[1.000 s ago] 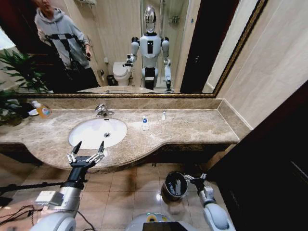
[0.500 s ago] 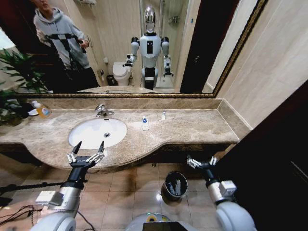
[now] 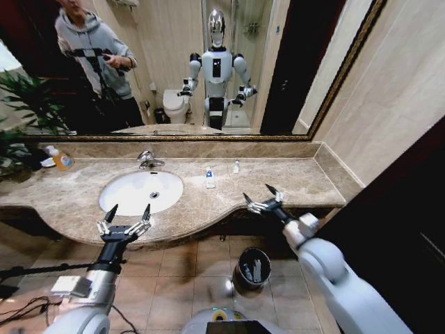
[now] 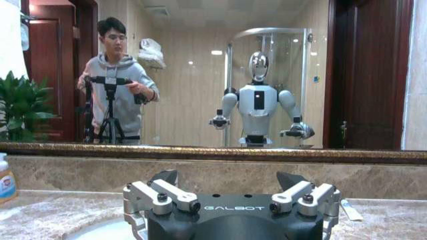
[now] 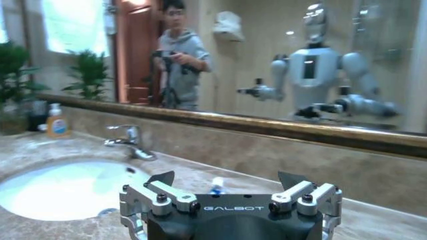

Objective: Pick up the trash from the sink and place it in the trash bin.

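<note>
The small white tube should be held by its end with the cap, so my right gripper will grab it there next and drop the trash into the trash bin (image 3: 240, 264).
The white oval sink (image 3: 125, 186) sits in the marble countertop, with its chrome faucet (image 3: 147, 160) behind it. Two pieces of trash lie on the counter to its right: a tiny blue-labelled bottle (image 3: 209, 178) and a small white tube (image 3: 236, 167). My left gripper (image 3: 127, 212) hangs open at the counter's front edge, just before the sink. My right gripper (image 3: 261, 197) is open and holds nothing, over the counter's front, right of the bottle. In the right wrist view the bottle (image 5: 217, 185) lies just ahead of the right gripper (image 5: 226, 178). The dark trash bin (image 3: 240, 264) stands on the floor below, with pale items inside.
An orange bottle (image 3: 61, 159) with a white cap stands at the counter's far left beside a leafy plant (image 3: 24, 104). A large mirror backs the counter. A dark cabinet wall (image 3: 389, 229) closes in the right side. Cables lie on the floor at the left.
My right arm has risen from beside the trash bin up to the counter's front edge, its gripper open throughout. The left arm has not moved.
</note>
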Controlling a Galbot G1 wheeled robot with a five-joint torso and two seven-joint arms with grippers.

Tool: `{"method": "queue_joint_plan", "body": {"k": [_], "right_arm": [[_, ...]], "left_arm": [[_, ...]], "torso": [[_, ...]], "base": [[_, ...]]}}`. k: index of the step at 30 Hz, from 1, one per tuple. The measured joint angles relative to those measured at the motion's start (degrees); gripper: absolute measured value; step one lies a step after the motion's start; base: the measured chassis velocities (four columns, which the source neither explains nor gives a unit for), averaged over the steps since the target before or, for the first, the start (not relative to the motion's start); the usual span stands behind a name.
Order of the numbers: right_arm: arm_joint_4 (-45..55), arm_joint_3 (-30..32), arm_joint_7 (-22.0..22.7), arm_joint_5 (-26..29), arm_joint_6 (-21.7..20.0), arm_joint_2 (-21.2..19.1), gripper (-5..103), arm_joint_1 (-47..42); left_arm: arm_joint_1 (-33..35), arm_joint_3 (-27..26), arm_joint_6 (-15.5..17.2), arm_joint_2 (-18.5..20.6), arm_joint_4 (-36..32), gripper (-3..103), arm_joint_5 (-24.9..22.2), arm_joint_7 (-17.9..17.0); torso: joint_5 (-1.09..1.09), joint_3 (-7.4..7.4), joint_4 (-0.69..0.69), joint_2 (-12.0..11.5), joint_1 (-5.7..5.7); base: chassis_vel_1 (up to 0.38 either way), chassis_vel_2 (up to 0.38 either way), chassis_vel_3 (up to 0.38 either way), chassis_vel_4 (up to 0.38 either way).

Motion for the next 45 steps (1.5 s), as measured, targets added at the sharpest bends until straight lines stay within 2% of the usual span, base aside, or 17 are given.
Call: {"method": "queue_joint_plan", "body": {"k": [3,5,7,9,11,16,19,21,22,25,28,33,35,36,40,44,45], "right_arm": [[-7.04,-7.88,-0.38,0.52,0.05,1.02,100,9.36],[-8.0,-8.74,-0.36,0.54,0.05,1.39,100,10.49],[-14.93,-14.54,-0.02,0.39,-0.05,4.63,100,18.55],[-16.82,-15.81,0.02,0.15,-0.06,5.59,100,20.53],[-23.52,-19.93,0.38,-0.6,0.08,8.54,100,26.29],[-31.24,-23.44,0.34,-0.99,0.73,11.68,100,31.24],[-38.88,-25.42,-1.27,-0.08,0.06,15.02,100,35.7],[-41.1,-25.8,-1.47,0.01,0.05,16.02,100,36.82],[-45.32,-26.35,-1.8,-0.25,0.54,18.32,100,39.06],[-49.4,-26.69,-2.06,-0.9,1.57,20.7,100,41.26],[-56.63,-26.8,-2.38,-2.39,3.61,25.16,100,45.18],[-64.61,-26.18,-2.69,-4.38,5.67,29.67,100,48.33],[-65.59,-25.95,-2.77,-4.9,5.93,30.21,100,48.5],[-68.47,-25.08,-2.91,-6.63,6.96,31.71,100,48.83],[-71.75,-22.19,-2.66,-9.49,8.38,32.89,100,48.51],[-71.98,-19.22,-1.92,-10.81,8.42,31.93,103,47.08],[-71.99,-17.97,-1.53,-11.27,8.35,31.23,97,46.47]], "left_arm": [[0.0,0.0,0.0,0.0,0.0,100,0.0,0.0],[0.0,0.0,0.0,0.0,0.0,100,0.0,0.0],[0.0,0.0,0.0,0.0,0.0,100,0.0,0.01],[0.0,0.0,0.0,0.01,0.0,100,0.0,0.01],[0.0,0.0,0.0,0.0,0.01,100,0.0,0.0],[-0.01,0.0,0.0,0.0,0.0,100,0.0,0.01],[-0.01,0.01,0.0,0.01,0.0,100,0.0,0.01],[0.0,-0.01,0.0,0.0,0.0,100,0.0,-0.01],[0.0,0.0,0.0,0.0,0.0,100,0.0,0.01],[0.0,0.0,0.0,0.0,0.0,100,0.0,0.02],[-0.01,0.0,0.0,0.01,0.0,100,0.0,0.01],[0.0,0.0,0.0,0.0,0.0,100,0.0,0.01],[0.0,0.0,0.0,0.0,0.0,100,0.0,0.01],[0.0,0.0,0.0,0.0,0.0,100,0.0,0.01],[0.0,0.0,0.0,0.0,0.0,100,0.0,0.01],[0.0,0.0,0.0,0.0,0.0,100,0.0,0.01],[0.0,0.0,0.0,0.0,0.0,100,0.0,0.0]], "torso": [[-0.01,0.0,-0.02,0.0,0.0],[0.0,0.0,-0.02,0.0,0.0],[-0.01,0.0,-0.01,0.0,0.0],[-0.01,0.0,0.0,0.0,0.0],[-0.02,0.0,-0.01,0.0,0.0],[-0.02,0.0,0.0,0.0,0.0],[-0.03,-0.01,-0.01,0.0,-0.01],[-0.03,0.0,-0.01,0.0,-0.01],[-0.02,0.0,-0.02,0.0,-0.01],[-0.02,0.0,-0.01,0.0,-0.01],[-0.03,-0.01,-0.01,0.0,-0.01],[-0.04,-0.01,-0.01,0.0,-0.01],[-0.03,-0.01,0.0,0.0,-0.01],[-0.02,-0.01,0.0,0.0,-0.01],[-0.02,-0.01,0.0,0.0,-0.01],[0.0,-0.01,-0.01,0.0,-0.01],[0.0,-0.01,-0.03,0.0,-0.01]], "base": [[0.0,0.0,0.0,0.0],[0.0,0.0,0.0,0.0],[0.0,0.0,0.0,0.0],[0.0,0.0,0.0,0.0],[0.0,0.0,0.0,0.0],[0.0,0.0,0.0,0.0],[0.0,0.0,0.0,0.0],[0.0,0.0,0.0,0.0],[0.0,0.0,0.0,0.0],[0.0,0.0,0.0,0.0],[0.0,0.0,0.0,0.0],[0.0,0.0,0.0,0.0],[0.0,0.0,0.0,0.0],[0.0,0.0,0.0,0.0],[0.0,0.0,0.0,0.0],[0.0,0.0,0.0,0.0],[0.0,0.0,0.0,0.0]]}}
